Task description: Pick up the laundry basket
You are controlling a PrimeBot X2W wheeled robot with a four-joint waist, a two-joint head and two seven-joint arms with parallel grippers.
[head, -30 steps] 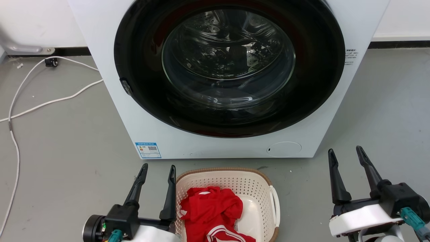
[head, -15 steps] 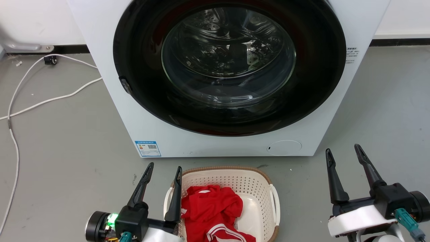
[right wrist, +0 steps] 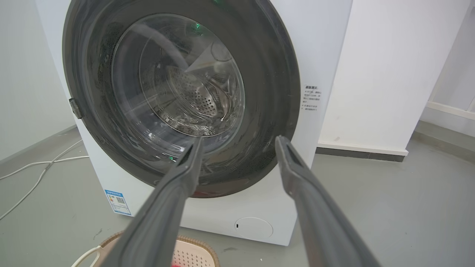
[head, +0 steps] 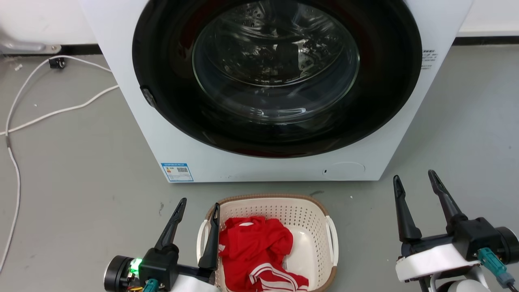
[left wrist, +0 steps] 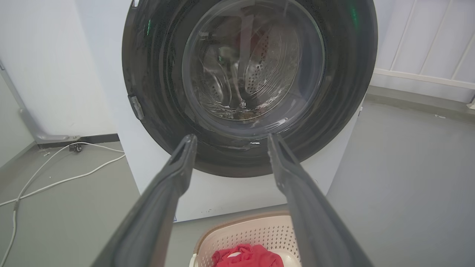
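Note:
The basket is far wider than my fingers can span, so my left gripper needs to grab it next by the slim white side handle [head: 201, 239].
The laundry basket [head: 275, 211], cream with perforated walls and a brown woven-look rim, stands on the grey floor just in front of the washing machine. A red garment [head: 255, 251] with white stripes lies inside it. My left gripper [head: 200, 202] is open at the basket's left side, its right finger overlapping the left rim beside the white handle [head: 200, 243] only in the head view. My right gripper [head: 413, 175] is open over bare floor, well right of the basket. In the left wrist view the basket [left wrist: 252, 233] shows low between the left gripper's [left wrist: 232, 136] fingers. The right wrist view has the basket [right wrist: 193, 254] at the lower left.
The white washing machine [head: 275, 170] with its round dark glass door shut stands directly behind the basket. A white cable [head: 12, 170] trails over the floor at the left. A white wall and dark skirting run behind.
The head camera has tilted down, so the whole picture has shifted up. My left gripper moved slightly right, still in the air clear of the basket's left rim. The right gripper has barely moved.

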